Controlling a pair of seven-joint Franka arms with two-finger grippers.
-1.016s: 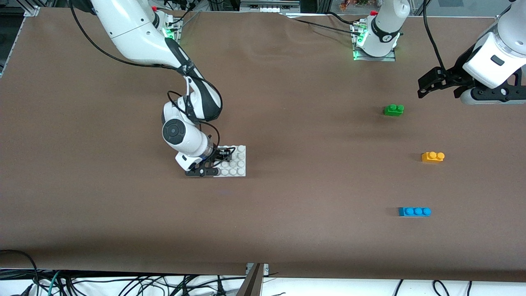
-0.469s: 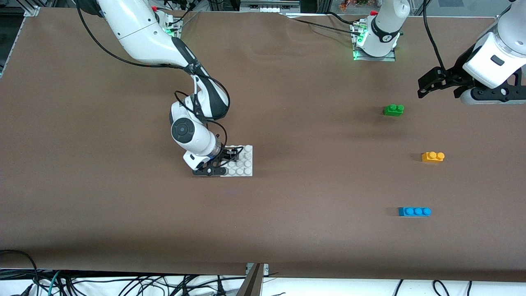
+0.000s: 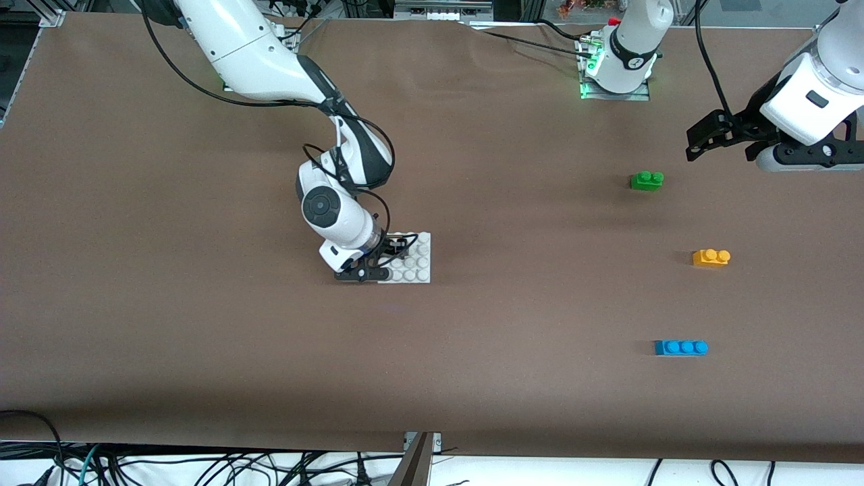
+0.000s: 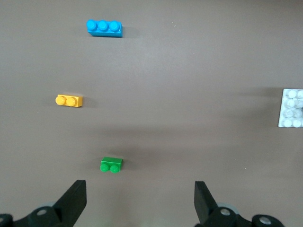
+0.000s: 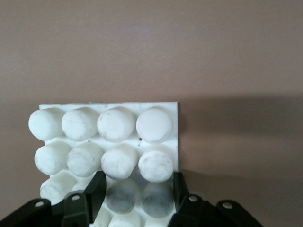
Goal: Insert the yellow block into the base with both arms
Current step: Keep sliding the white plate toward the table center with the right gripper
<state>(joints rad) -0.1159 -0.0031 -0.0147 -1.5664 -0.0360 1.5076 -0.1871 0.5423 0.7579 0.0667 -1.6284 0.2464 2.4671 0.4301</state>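
Note:
My right gripper should move the white studded base to the table's middle between both arms in the front view before letting it go, because the base is still short of that place.
The yellow block (image 3: 711, 257) (image 4: 69, 100) lies alone on the brown table toward the left arm's end, studs up. The white studded base (image 3: 420, 258) (image 4: 291, 109) (image 5: 176, 113) is near the table's middle. My right gripper (image 3: 385, 258) (image 5: 137, 189) is shut on the base, its fingers (image 5: 94, 191) clamping two studs at one edge. My left gripper (image 3: 695, 138) (image 4: 139, 191) hangs open and empty over the table at the left arm's end, apart from every brick.
A green two-stud brick (image 3: 646, 180) (image 4: 111, 164) lies farther from the front camera than the yellow block. A blue three-stud brick (image 3: 681, 347) (image 4: 104, 27) lies nearer. Bare brown table separates the base from the bricks.
My right gripper has carried the base steadily toward the left arm's end of the table. The left arm and the three bricks have not moved.

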